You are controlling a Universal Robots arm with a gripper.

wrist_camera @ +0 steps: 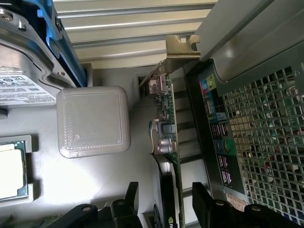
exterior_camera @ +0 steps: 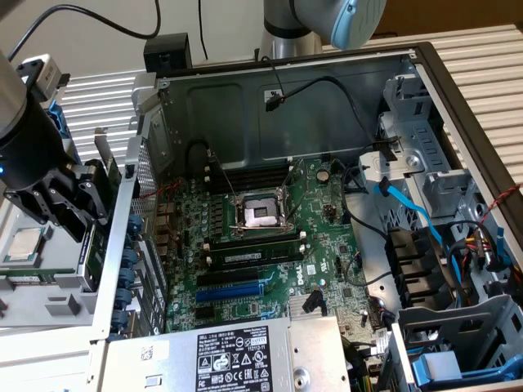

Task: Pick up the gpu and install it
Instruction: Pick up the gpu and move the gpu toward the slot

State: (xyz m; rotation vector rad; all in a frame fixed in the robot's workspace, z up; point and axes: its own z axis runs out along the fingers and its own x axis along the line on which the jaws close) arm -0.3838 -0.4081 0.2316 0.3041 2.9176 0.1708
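Observation:
My fingers reach down beside the black cooler and the green board edge in the wrist view, so my gripper should close on the cooler now.
The gpu stands on edge in a grey holder outside the computer case, green board edge up, its silver bracket at one end and its black cooler along one side. My gripper is open just above it, and its black fingers straddle the card with a gap on each side. In the exterior view the gripper hangs at the left, over the gpu, beside the case's outer wall.
The open case holds the green motherboard, with a blue slot and RAM sticks. The perforated rear wall and port panel stand close beside the card. A grey square block and a CPU sit on the holder.

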